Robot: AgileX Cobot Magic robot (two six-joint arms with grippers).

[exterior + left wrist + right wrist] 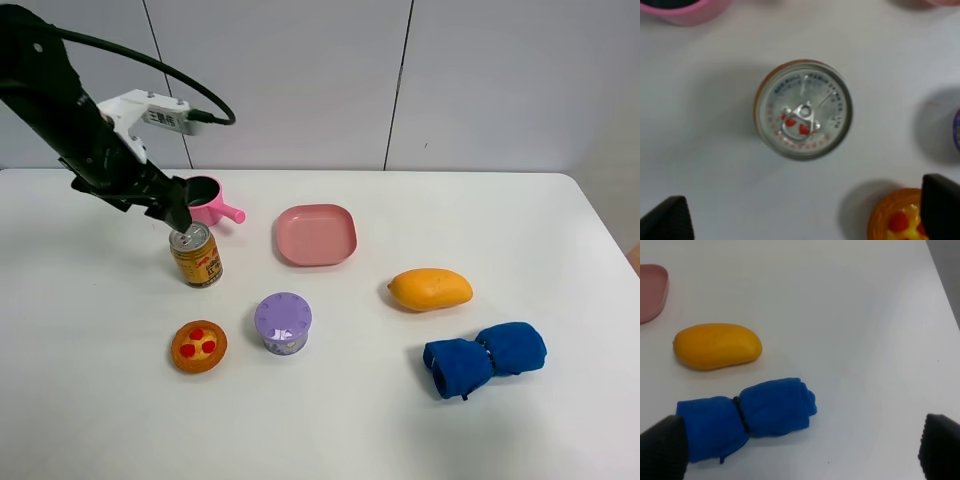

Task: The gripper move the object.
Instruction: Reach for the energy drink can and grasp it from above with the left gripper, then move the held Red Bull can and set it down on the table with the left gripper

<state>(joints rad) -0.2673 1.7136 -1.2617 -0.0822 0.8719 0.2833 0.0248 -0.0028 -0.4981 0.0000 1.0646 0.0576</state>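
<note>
My left gripper should next move the gold-yellow can, grabbing the sides of its body below the silver-rimmed top (189,236).
The object, a small gold-yellow can (196,256) with a silver pull-tab top, stands upright on the white table, in front of the pink pot (207,198). My left gripper (179,209) hangs just above and behind the can, apart from it. In the left wrist view the can's top (803,110) is seen from straight above, and the left gripper (805,212) is open and empty, with its black fingertips (669,220) wide apart. My right gripper (800,450) is open and empty above the table near the blue cloth; it is out of the exterior view.
A purple lidded cup (282,322) and an orange tart (198,346) stand in front of the can. A pink square plate (316,235) lies to its right. A mango (430,289) and a rolled blue cloth (485,358) lie further right.
</note>
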